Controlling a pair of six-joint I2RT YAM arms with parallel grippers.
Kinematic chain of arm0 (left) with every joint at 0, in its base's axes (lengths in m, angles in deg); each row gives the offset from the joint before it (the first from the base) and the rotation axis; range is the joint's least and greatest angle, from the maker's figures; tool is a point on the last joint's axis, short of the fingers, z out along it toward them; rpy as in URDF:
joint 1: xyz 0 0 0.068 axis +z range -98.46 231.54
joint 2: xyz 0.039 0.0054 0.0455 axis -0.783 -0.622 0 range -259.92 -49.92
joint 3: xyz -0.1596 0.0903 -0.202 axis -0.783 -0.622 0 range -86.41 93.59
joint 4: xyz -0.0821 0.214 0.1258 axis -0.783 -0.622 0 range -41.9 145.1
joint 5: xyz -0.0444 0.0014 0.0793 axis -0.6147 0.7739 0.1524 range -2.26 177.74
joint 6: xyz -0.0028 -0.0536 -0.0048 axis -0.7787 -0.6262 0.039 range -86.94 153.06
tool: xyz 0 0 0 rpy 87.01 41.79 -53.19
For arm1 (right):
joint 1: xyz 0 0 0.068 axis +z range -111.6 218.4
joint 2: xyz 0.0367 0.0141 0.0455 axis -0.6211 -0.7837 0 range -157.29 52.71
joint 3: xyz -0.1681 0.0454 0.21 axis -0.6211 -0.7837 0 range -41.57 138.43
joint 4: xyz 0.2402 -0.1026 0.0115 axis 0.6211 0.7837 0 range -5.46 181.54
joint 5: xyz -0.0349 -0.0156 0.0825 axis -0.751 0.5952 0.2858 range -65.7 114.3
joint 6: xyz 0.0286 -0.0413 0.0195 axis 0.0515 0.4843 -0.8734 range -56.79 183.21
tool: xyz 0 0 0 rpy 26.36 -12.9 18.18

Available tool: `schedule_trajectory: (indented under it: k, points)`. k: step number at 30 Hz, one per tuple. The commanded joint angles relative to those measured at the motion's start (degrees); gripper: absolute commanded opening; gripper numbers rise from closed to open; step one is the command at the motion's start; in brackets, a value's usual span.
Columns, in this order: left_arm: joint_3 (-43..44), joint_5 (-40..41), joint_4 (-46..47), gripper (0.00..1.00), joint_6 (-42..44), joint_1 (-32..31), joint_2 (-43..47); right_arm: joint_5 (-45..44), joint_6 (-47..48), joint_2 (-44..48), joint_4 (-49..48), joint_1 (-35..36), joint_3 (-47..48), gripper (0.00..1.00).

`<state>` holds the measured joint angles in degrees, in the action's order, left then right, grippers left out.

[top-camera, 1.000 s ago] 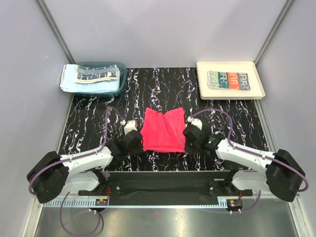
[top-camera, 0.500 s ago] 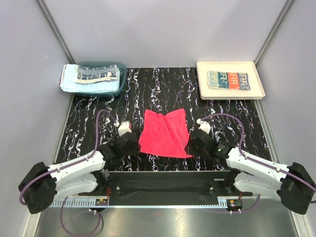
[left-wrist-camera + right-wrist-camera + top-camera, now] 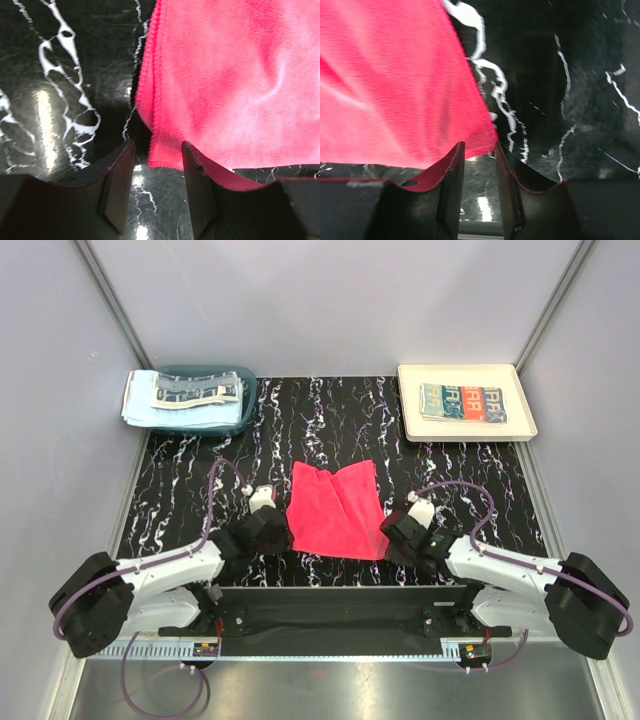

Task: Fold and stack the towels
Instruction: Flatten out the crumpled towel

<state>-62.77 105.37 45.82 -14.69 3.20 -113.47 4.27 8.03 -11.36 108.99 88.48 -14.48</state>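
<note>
My left gripper grips the red-pink towel by its near corner next, opposite my right gripper's corner of the towel, to stretch and flatten it.
A bright red-pink towel lies spread flat on the black marbled table, mid-front. My left gripper sits at its near left corner and is open. In the left wrist view the towel corner reaches into the gap, between the fingertips. My right gripper sits at the near right corner and is open. In the right wrist view the towel's corner ends at the fingertips. A light blue towel and a patterned one lie on the teal basket.
The teal basket stands at the back left. A cream tray at the back right holds folded patterned cloths. Grey walls close in both sides. The table's near edge runs just behind the grippers.
The towel's near edge has been drawn toward the arms and now lies flatter. My right gripper shifted slightly to the front right, while the left barely moved; they now stand open at its near corners.
</note>
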Motion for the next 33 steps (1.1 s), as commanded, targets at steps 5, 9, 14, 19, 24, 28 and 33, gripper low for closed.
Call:
schedule_trajectory:
  k: [5,9,14,19,24,28,33]
  points:
    - [-0.17,-1.72,5.76,0.47,1.08,0.00,-2.28,-4.05,-6.08,1.05,1.12,0.45,-1.34,0.44]
    - [-0.35,-2.51,6.11,0.46,0.99,0.08,-2.37,-4.67,-7.75,1.85,2.27,0.45,-1.60,0.50]
    - [-1.05,-4.09,6.91,0.34,-0.06,0.00,-2.46,-3.70,-8.01,-1.66,1.57,0.45,-1.34,0.50]
    - [-2.19,-4.79,7.70,0.17,-0.77,0.08,-1.58,-3.26,-8.54,-4.82,-1.41,0.45,-2.13,0.46]
    - [-2.63,-4.88,7.26,0.06,-0.77,0.08,-0.44,-2.30,-8.81,-10.01,-4.31,0.45,-2.13,0.32]
    - [-2.63,-4.62,6.03,0.00,-0.68,0.08,1.93,-1.06,-8.98,-11.69,-6.43,0.45,-2.66,0.14]
    - [-1.67,-4.44,2.79,0.00,-0.42,0.08,5.09,-2.29,-8.11,-7.92,-3.19,0.45,-1.35,0.00]
